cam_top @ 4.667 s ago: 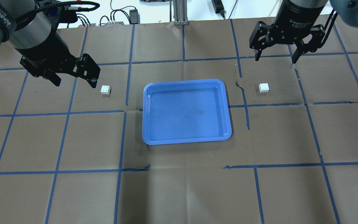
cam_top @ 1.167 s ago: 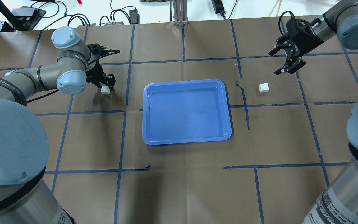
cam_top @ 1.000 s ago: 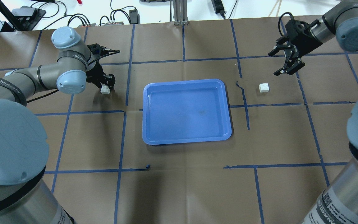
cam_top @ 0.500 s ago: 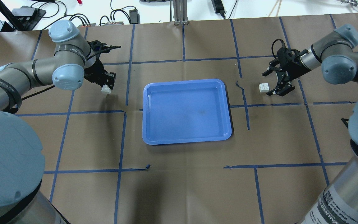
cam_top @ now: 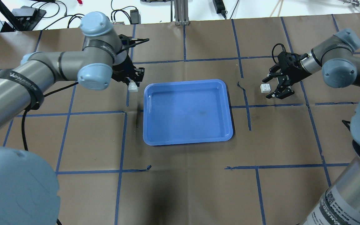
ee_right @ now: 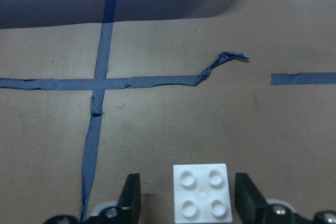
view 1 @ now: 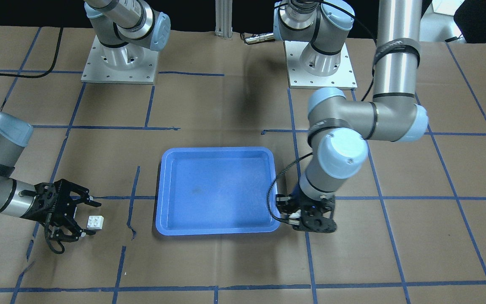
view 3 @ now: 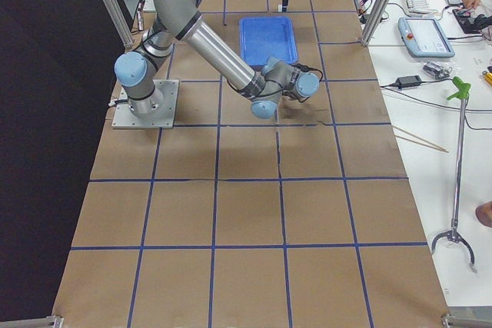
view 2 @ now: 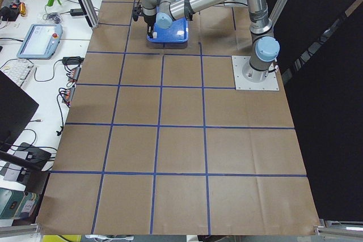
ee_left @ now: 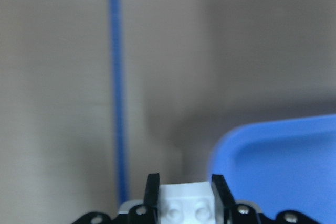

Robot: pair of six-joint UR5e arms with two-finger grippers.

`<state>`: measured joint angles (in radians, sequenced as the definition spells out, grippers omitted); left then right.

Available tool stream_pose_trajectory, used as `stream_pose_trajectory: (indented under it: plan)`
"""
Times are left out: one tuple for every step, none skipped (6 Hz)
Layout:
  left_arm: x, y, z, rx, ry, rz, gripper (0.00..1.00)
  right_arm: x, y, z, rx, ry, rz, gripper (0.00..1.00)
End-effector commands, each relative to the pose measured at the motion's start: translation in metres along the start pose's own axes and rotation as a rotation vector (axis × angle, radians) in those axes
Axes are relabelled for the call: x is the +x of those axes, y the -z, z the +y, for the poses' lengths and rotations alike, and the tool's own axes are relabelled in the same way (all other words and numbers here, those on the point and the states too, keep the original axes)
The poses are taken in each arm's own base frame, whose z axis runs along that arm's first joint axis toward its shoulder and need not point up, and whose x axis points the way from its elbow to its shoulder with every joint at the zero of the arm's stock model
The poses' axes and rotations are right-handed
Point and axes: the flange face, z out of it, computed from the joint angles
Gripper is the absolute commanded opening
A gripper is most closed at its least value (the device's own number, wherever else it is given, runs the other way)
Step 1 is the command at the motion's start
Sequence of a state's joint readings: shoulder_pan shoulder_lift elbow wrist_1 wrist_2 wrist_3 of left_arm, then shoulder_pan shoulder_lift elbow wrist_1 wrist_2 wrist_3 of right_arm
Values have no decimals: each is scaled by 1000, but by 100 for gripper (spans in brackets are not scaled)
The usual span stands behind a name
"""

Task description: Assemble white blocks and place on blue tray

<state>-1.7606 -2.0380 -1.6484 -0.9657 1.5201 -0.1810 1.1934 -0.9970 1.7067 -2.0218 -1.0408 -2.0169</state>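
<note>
The other white block has its studs on top, so my right gripper needs to reach it and grab it by its smooth sides.
My left gripper (cam_top: pixel 132 82) is shut on one white block (cam_top: pixel 132 87) and holds it a little above the table, just off the blue tray's (cam_top: pixel 186 82) far left corner. The left wrist view shows this block (ee_left: pixel 186 203) pinched between the fingers (ee_left: pixel 151 192), with the tray's corner (ee_left: pixel 283 161) to the right. The other white block (cam_top: pixel 264 88) sits on the table right of the tray. My right gripper (cam_top: pixel 267 88) is open, low, with one finger on each side of it. In the right wrist view that block (ee_right: pixel 202 199) lies studs up between the fingers (ee_right: pixel 131 198), with gaps on both sides.
Brown paper with a blue tape grid (cam_top: pixel 248 106) covers the table. A torn, curled piece of tape (ee_right: pixel 220 61) lies between the right block and the tray (view 1: pixel 217 149). Cables and boxes (cam_top: pixel 117 18) lie beyond the far edge.
My left gripper has lifted its white block and carried it right, up to the tray's corner. My right gripper has come down and left, and now straddles the other block.
</note>
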Motion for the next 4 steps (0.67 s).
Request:
stream_pose_trajectory:
  plan:
    - [100, -14, 54, -25, 68, 0, 24, 3, 4, -1, -5, 7, 7, 37]
    - [119, -33, 73, -60, 32, -17, 24, 5, 6, -1, -7, 10, 12, 34]
    - [126, -35, 77, -60, 1, -7, 24, 7, 9, -3, -9, 13, 17, 28]
    - [125, -53, 81, -98, -17, -23, 24, 12, 18, -6, -17, 21, 34, 26]
